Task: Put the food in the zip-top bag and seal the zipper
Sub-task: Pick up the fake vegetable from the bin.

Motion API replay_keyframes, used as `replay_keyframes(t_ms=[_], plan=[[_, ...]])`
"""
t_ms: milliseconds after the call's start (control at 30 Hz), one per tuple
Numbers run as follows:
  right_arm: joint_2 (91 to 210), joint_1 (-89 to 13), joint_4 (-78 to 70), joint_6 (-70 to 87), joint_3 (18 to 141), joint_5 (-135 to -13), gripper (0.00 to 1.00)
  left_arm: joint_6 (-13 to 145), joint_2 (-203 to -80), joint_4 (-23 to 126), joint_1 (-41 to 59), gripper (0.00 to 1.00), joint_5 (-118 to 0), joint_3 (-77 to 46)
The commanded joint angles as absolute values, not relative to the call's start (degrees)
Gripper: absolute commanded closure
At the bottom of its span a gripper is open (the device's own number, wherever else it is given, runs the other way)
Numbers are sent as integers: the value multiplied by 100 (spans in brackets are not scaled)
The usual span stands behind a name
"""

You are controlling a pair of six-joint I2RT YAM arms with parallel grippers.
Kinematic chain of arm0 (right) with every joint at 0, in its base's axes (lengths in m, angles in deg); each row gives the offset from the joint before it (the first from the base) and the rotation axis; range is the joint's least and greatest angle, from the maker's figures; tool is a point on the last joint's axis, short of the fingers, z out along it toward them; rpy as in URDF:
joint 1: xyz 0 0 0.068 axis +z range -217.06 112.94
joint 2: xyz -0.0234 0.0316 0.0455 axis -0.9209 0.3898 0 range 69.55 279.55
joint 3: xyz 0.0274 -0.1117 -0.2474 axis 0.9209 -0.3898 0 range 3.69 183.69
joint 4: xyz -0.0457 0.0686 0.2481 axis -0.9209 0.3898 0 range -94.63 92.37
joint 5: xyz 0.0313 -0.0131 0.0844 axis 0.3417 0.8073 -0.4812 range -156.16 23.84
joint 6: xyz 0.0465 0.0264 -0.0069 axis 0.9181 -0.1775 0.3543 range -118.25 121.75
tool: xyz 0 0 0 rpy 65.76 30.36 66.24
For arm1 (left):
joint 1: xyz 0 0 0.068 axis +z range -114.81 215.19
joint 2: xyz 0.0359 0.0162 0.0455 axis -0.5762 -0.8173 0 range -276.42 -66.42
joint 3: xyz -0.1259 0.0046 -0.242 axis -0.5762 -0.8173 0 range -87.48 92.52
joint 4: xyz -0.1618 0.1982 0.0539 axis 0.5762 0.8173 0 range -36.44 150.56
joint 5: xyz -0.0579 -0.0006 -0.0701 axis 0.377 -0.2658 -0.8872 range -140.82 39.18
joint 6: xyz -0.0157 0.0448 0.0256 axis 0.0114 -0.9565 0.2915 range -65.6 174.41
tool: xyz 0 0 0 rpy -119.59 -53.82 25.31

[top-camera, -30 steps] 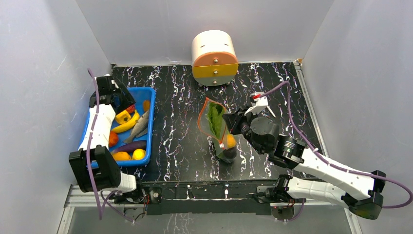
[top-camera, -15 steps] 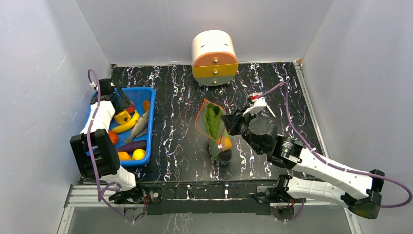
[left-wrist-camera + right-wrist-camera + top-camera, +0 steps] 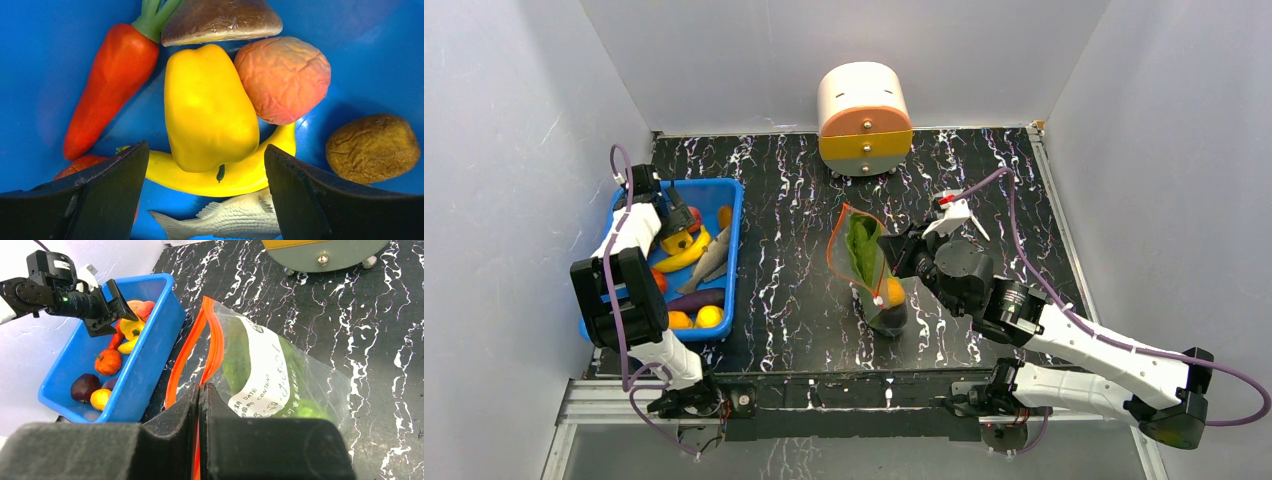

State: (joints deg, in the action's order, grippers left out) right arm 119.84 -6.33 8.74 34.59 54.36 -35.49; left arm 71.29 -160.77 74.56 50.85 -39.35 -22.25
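Observation:
I will next grab the yellow pepper's sides near the stem end (image 3: 680,244) with my left gripper, so the narrower end stays free to go into the zip-top bag (image 3: 869,275).
The zip-top bag (image 3: 869,275) stands on the table, mouth open, with a leafy green (image 3: 862,245), an orange piece (image 3: 895,292) and a dark lump (image 3: 890,318) inside. My right gripper (image 3: 200,387) is shut on the bag's red-orange zipper (image 3: 212,345), next to the white label (image 3: 260,375). My left gripper (image 3: 206,150) is open and empty inside the blue bin, its fingers straddling a yellow pepper (image 3: 207,107) that lies on a banana (image 3: 235,177). Around them are a red-orange carrot (image 3: 107,85), a pink-orange lump (image 3: 282,80), a brown lump (image 3: 372,147) and a grey fish (image 3: 225,220).
The blue bin (image 3: 736,235) sits at the left by the side wall and holds several more toy foods. A cream and orange round drawer unit (image 3: 864,118) stands at the back. White walls close in both sides.
My left gripper has moved from the bin's far left corner down into the bin over the yellow pepper. My right gripper has shifted slightly left with the bag's zipper.

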Motion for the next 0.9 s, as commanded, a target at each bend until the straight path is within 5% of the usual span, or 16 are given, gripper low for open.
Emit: replay_keyframes(t_ms=[0,367,600,867], plan=[[11886,-621,374,3401,5564,-3520,100,7020,-16044,7292,5150,17,-3892,-2194],[11844,-617,371,3445,5545,-3471,100,7021,-16455,7256,5181,21,-4068,-1917],[11815,-622,390,3428,5549,-3437,100,7027,-16485,7292,5185,40,-4124,-1898],[11838,-618,388,3491,5517,-3491,100,7075,-16137,7515,5180,49,-4133,-1902]])
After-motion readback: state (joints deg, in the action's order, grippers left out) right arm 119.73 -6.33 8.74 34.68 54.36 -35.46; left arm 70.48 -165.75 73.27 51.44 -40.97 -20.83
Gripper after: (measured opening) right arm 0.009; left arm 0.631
